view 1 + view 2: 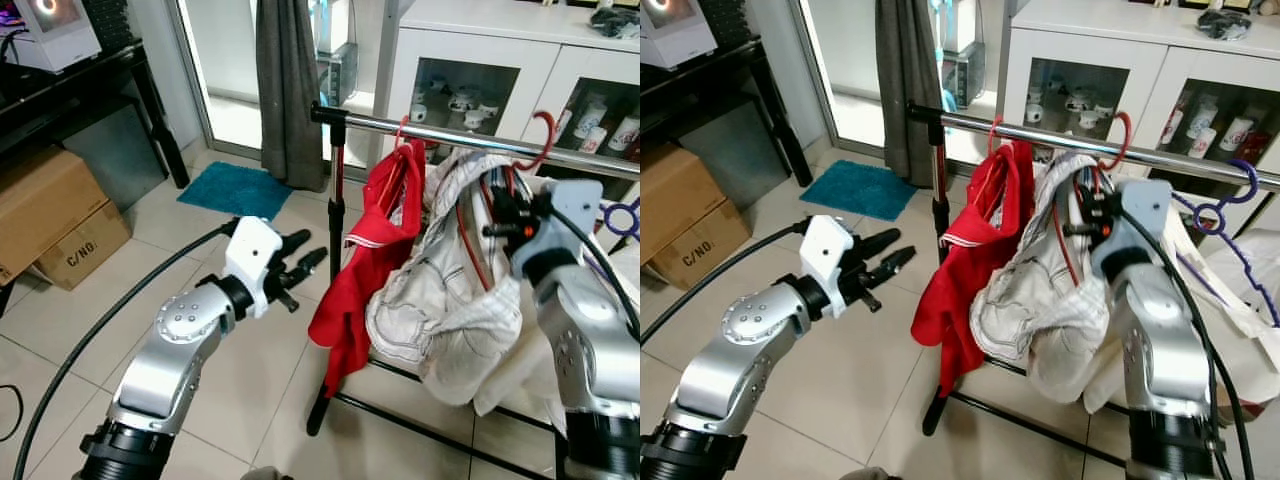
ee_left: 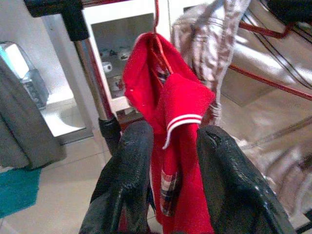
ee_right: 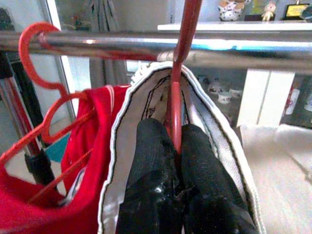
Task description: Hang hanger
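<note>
My left gripper should next grab the white garment by its waistband (image 1: 462,165), so it can be pulled off the red hanger (image 1: 546,132) that my right gripper holds.
A red hanger (image 1: 541,138) carrying white trousers (image 1: 440,290) has its hook at the chrome rail (image 1: 450,133) of a clothes rack. My right gripper (image 3: 176,141) is shut on the hanger's red neck just below the rail, inside the trousers' waistband; it also shows by the garment (image 1: 500,215). A red shirt (image 1: 375,250) hangs on its own red hanger to the left on the same rail. My left gripper (image 1: 305,258) is open and empty, held left of the rack's post and pointing at the red shirt (image 2: 180,102).
The rack's black post (image 1: 335,190) and floor bars (image 1: 400,420) lie between my arms. A purple hanger (image 1: 620,215) hangs at the rail's right end. A white cabinet (image 1: 500,70) stands behind, with a grey curtain (image 1: 285,90), teal mat (image 1: 235,188) and cardboard boxes (image 1: 50,215) to the left.
</note>
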